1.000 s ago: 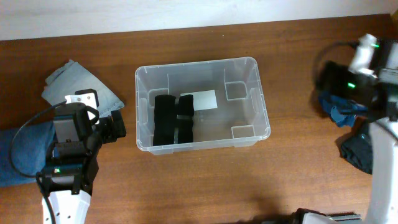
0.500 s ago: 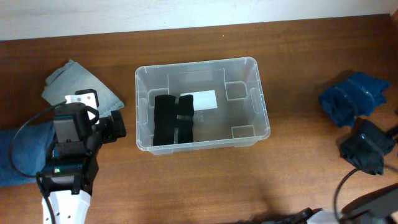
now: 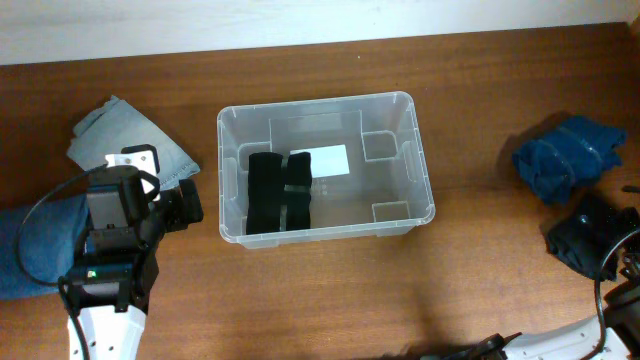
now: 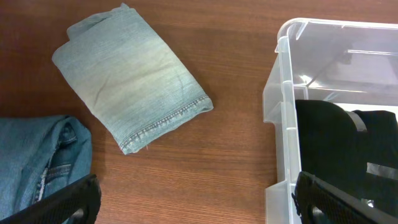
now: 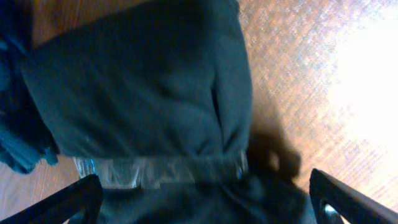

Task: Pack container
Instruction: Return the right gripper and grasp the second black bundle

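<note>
Next, my right gripper grabs the dark taped bundle (image 5: 143, 93) across its taped middle to pack it beside the black garment.
The container (image 3: 412, 150), a clear plastic bin with a white label (image 3: 328, 160) on its base, stands mid-table. A black folded garment (image 3: 280, 192) lies in its left half. My left gripper (image 3: 188, 205) is open and empty just left of the bin. In the left wrist view, its fingers (image 4: 196, 202) span bare wood beside the bin wall (image 4: 283, 93). My right gripper (image 5: 205, 199) is open close above a dark taped bundle (image 5: 143, 93). That bundle also shows in the overhead view (image 3: 588, 245). The right gripper itself is partly in the overhead view.
A folded light-blue denim piece (image 3: 125, 135) lies at the back left, also in the left wrist view (image 4: 127, 81). Blue jeans (image 3: 30, 250) lie at the left edge. A crumpled blue cloth (image 3: 570, 155) lies at the right, behind the dark bundle.
The right arm has swung from the back right, over the blue cloth, down to the front right. The left arm and the bin have not moved.
</note>
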You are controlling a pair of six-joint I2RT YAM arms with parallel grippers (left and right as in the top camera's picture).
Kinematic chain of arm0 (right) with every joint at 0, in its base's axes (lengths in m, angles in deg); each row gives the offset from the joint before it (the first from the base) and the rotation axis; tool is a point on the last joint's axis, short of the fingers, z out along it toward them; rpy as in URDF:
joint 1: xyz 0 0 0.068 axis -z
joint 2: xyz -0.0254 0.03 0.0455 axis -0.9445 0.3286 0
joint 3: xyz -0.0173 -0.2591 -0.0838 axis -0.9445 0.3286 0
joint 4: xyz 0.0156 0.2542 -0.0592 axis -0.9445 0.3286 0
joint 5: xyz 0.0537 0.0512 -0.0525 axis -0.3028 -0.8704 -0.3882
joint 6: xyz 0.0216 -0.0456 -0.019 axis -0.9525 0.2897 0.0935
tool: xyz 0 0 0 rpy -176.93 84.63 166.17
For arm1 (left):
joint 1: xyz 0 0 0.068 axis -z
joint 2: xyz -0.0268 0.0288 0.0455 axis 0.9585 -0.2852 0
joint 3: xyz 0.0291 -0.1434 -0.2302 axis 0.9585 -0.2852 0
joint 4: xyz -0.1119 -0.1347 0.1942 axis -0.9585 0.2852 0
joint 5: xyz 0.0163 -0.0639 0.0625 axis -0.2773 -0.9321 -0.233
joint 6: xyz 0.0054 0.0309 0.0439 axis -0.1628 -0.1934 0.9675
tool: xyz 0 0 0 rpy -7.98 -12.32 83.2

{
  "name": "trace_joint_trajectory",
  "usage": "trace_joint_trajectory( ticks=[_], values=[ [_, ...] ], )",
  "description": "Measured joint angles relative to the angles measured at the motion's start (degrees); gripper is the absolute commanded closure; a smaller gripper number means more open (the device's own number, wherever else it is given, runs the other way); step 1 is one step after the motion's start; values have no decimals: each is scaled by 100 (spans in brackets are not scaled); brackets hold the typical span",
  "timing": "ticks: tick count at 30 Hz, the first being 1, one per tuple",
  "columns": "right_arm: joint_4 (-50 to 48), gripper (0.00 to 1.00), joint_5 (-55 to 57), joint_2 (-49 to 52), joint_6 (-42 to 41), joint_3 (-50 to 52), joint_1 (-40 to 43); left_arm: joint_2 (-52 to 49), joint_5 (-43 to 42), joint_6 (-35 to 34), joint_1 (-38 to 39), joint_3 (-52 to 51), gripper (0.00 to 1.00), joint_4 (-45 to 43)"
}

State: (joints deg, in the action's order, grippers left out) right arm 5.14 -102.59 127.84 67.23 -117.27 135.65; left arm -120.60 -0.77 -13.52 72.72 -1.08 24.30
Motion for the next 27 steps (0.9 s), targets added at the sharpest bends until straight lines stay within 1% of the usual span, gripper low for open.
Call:
trace_joint_trajectory(
  ticks=[3, 5, 7, 9, 11, 12, 13, 14, 16, 17, 18, 19, 23, 27],
  values=[
    [-188, 5, -282, 81, 122, 74, 0, 0, 0, 0, 0, 0, 1, 11],
    [-264, 14, -422, 98, 173, 129, 0, 0, 0, 0, 0, 0, 1, 13],
    [-319, 25, -531, 101, 219, 153, 0, 0, 0, 0, 0, 0, 1, 15],
    [-328, 41, -597, 101, 271, 216, 0, 0, 0, 0, 0, 0, 0, 15],
    [-323, 62, -643, 103, 271, 278, 0, 0, 0, 0, 0, 0, 0, 15],
    [-323, 67, -656, 103, 269, 308, 0, 0, 0, 0, 0, 0, 0, 15],
    [-321, 76, -673, 103, 280, 332, 0, 0, 0, 0, 0, 0, 1, 15],
    [-323, 81, -702, 103, 275, 348, 0, 0, 0, 0, 0, 0, 1, 15],
    [-330, 89, -824, 103, 286, 356, 2, 0, 0, 0, 0, 0, 1, 15],
    [-348, 92, -911, 103, 293, 356, 2, 0, 0, 0, 0, 0, 1, 15],
    [-348, 93, -992, 105, 289, 356, 0, 0, 0, 0, 0, 0, 1, 17],
    [-348, 96, -1102, 105, 286, 356, 0, 0, 0, 0, 0, 0, 1, 15],
    [-315, 96, -1604, 105, 278, 361, 0, 0, 0, 0, 0, 0, 1, 15],
    [-15, 96, -2105, 7, 273, 308, -26, 0, 0, 0, 0, 0, 1, 17]
  ],
)
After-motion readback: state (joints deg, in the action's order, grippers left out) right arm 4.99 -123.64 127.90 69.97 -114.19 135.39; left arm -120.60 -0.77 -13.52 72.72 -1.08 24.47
